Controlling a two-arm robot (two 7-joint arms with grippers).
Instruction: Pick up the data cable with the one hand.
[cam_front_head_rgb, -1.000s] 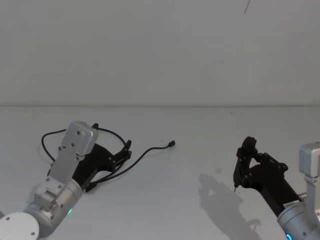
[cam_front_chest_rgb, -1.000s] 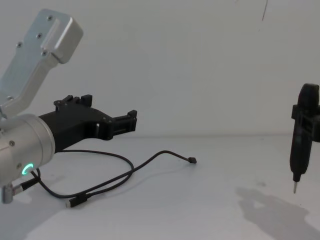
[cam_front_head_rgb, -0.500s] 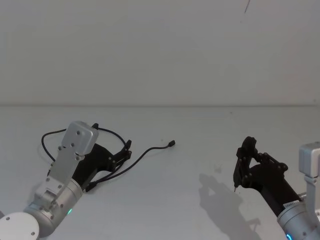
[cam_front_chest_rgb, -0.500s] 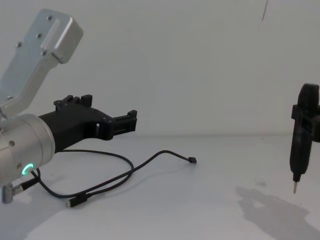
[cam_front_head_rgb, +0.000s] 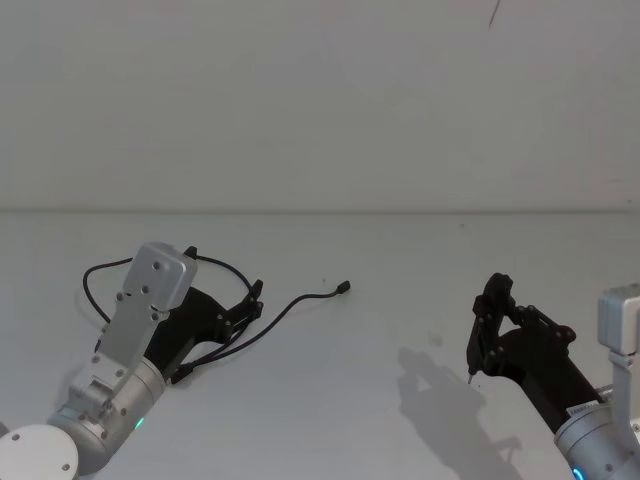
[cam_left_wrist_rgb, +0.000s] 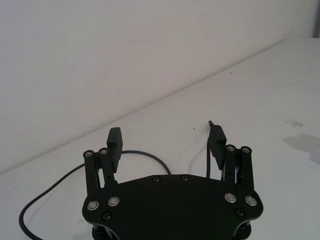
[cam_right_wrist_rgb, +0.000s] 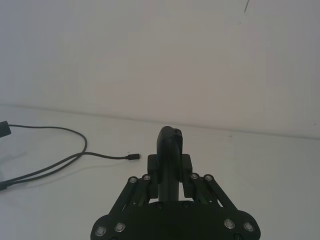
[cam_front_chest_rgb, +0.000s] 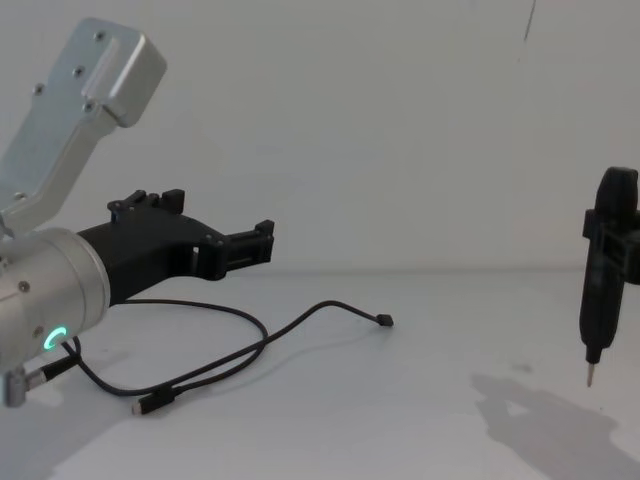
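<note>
The left gripper grabs the cable by the raised part behind its small plug (cam_front_chest_rgb: 297, 323) (cam_left_wrist_rgb: 208, 165) next, since the cable's loops lie flat on the tabletop.
The data cable (cam_front_head_rgb: 300, 301) lies in loose loops on the white table (cam_front_head_rgb: 400, 260), with one plug (cam_front_chest_rgb: 384, 321) toward the middle and the other (cam_front_chest_rgb: 140, 406) near the front left. My left gripper (cam_front_chest_rgb: 262, 240), the flat black forked one with the green-cyan ring, hovers open just above the cable's looped part. In the left wrist view its fingers (cam_left_wrist_rgb: 166, 142) straddle nothing, and the cable (cam_left_wrist_rgb: 150, 156) runs on the table beyond them. At the right, apart from the cable, my right gripper (cam_front_chest_rgb: 588, 372) holds a black pen-shaped tool with its metal tip pointing down. The cable (cam_right_wrist_rgb: 65, 131) shows far off in the right wrist view.
A plain white wall (cam_front_head_rgb: 320, 100) rises behind the table. The right gripper's shadow (cam_front_head_rgb: 430, 385) falls on the tabletop beside it. The left arm's silver wrist bracket (cam_front_chest_rgb: 80, 110) stands tall at the near left.
</note>
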